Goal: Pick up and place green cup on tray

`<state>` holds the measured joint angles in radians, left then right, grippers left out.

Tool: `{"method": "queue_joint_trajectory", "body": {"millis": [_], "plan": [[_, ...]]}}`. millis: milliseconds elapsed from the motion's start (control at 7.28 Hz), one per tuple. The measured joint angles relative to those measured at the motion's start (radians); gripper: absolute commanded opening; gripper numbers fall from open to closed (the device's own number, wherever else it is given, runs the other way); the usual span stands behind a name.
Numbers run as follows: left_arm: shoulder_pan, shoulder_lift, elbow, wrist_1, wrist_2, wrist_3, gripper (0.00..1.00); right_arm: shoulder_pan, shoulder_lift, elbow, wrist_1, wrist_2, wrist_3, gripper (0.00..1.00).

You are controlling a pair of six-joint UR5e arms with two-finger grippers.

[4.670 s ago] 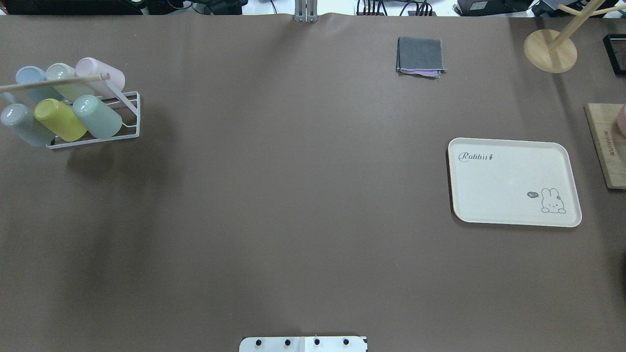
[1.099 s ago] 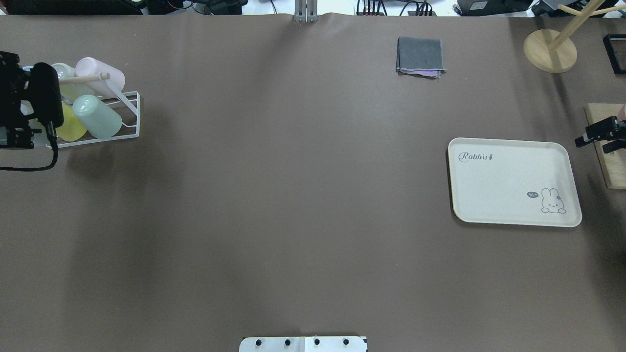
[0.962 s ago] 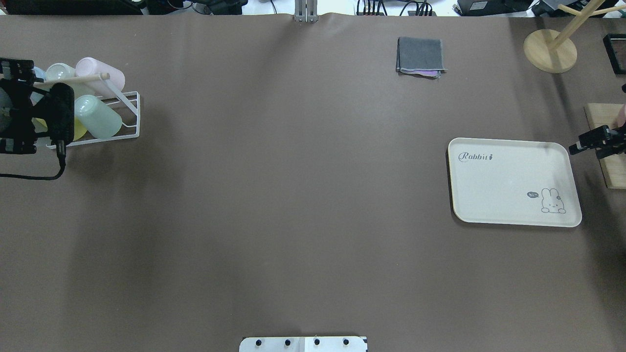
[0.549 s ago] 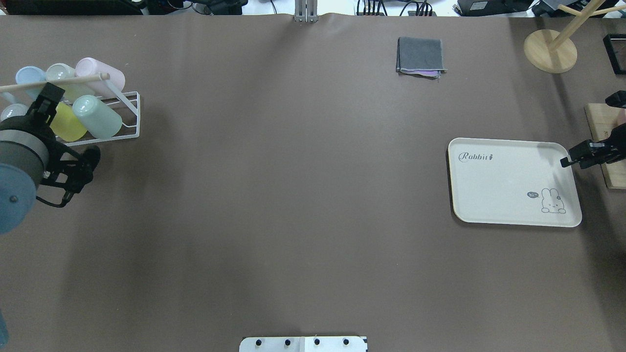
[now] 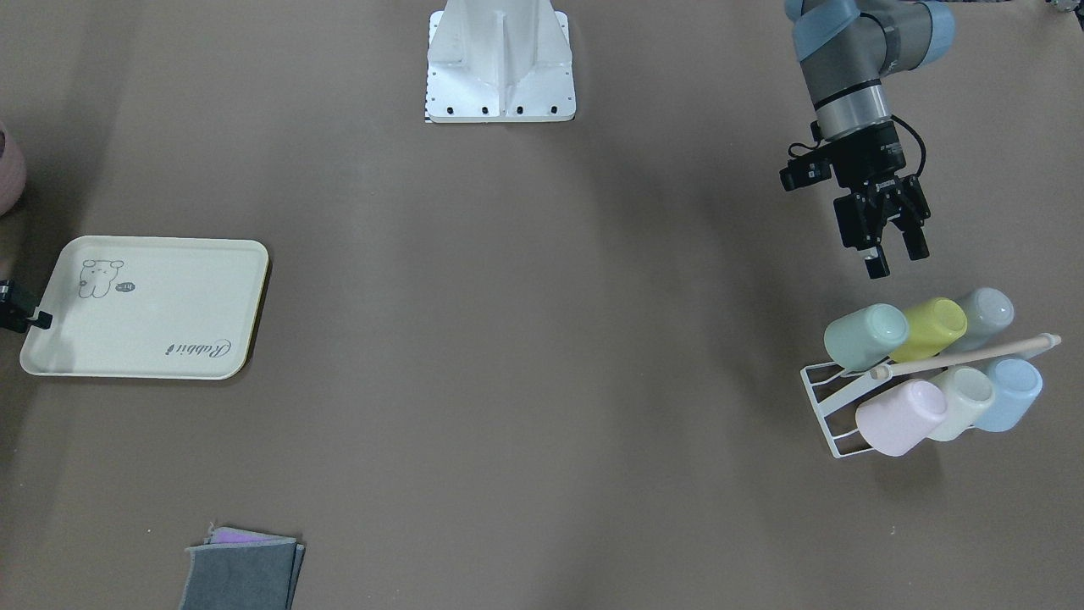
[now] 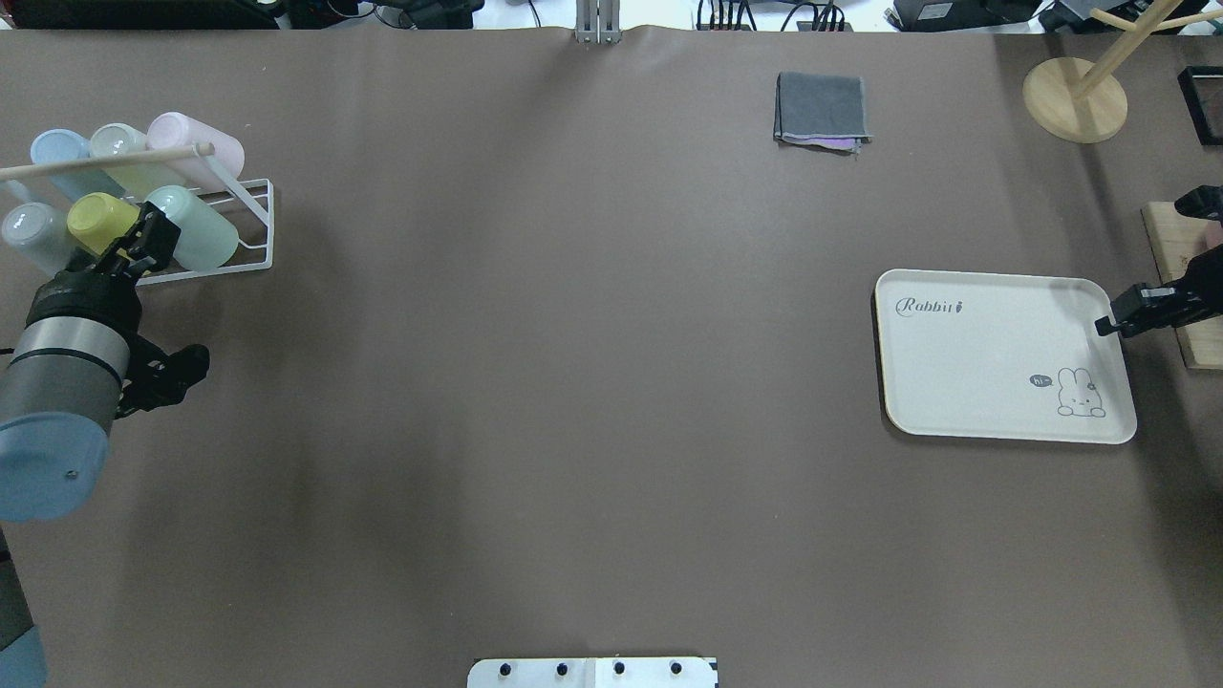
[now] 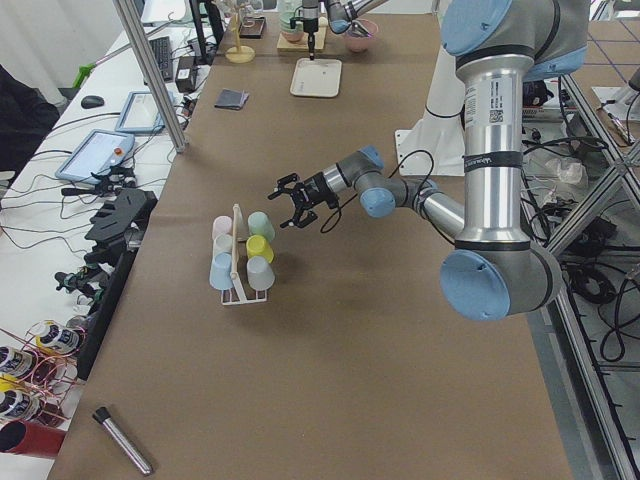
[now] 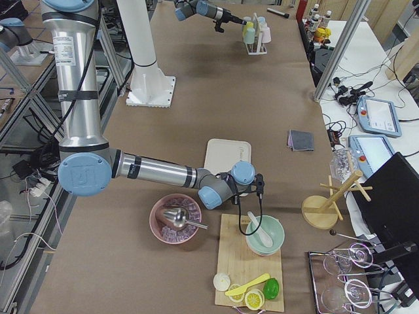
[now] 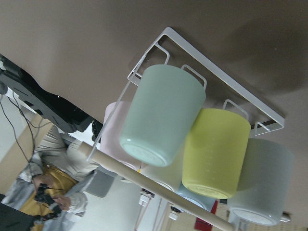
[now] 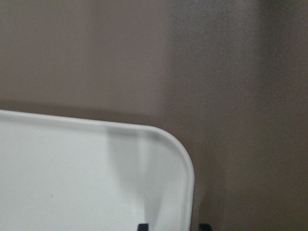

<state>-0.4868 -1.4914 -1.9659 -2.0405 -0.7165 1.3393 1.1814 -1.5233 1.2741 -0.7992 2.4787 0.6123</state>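
Observation:
The tray needs to come within reach for the green cup [image 5: 865, 335], so my right gripper should grip the tray by its short side rim [image 5: 34, 341] next.
The green cup [image 6: 203, 234] lies tilted on a white wire rack [image 6: 258, 229], at the right end of its front row. It also shows in the front view [image 5: 865, 336] and is one of several cups in the left wrist view [image 9: 161, 115]. My left gripper [image 5: 896, 259] is open and empty. It hovers on the robot's side of the rack, pointing at the cups and apart from them; overhead [image 6: 143, 244] it overlaps the green cup's base. The cream tray [image 6: 955, 430] lies at the right. My right gripper [image 6: 1108, 322] is partly closed and empty over the tray's right rim [image 10: 185, 163].
The rack also holds a yellow-green cup [image 6: 96, 212], a grey cup [image 6: 24, 234], a pink cup [image 6: 196, 143], a pale cup [image 6: 119, 143] and a blue cup [image 6: 53, 151] under a wooden rod [image 6: 105, 160]. A folded grey cloth [image 6: 822, 110], wooden stand [image 6: 1075, 96] and wooden board [image 6: 1170, 248] lie right.
My left arm swung from over the rack's left end to its near side, the gripper now pointing at the front cups. My right gripper moved left and down to the tray's right rim.

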Motion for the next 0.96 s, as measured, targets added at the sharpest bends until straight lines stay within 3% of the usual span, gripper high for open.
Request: {"method": "queue_joint_trajectory", "body": {"millis": [412, 549, 824, 962], "plan": [[0.053, -0.07, 0.078, -0.002, 0.124, 0.128, 0.98, -0.007, -0.001, -0.007, 0.0, 0.0, 0.0, 0.38], [0.061, -0.085, 0.116, -0.005, 0.164, 0.146, 0.98, -0.009, -0.001, -0.008, -0.001, 0.0, 0.0, 0.29], [0.065, -0.097, 0.158, -0.005, 0.195, 0.155, 0.98, -0.01, -0.002, -0.009, -0.001, 0.001, 0.0, 0.0], [0.066, -0.111, 0.185, -0.005, 0.198, 0.154, 0.98, -0.011, -0.002, -0.008, -0.001, 0.002, 0.0, 0.0]]}}
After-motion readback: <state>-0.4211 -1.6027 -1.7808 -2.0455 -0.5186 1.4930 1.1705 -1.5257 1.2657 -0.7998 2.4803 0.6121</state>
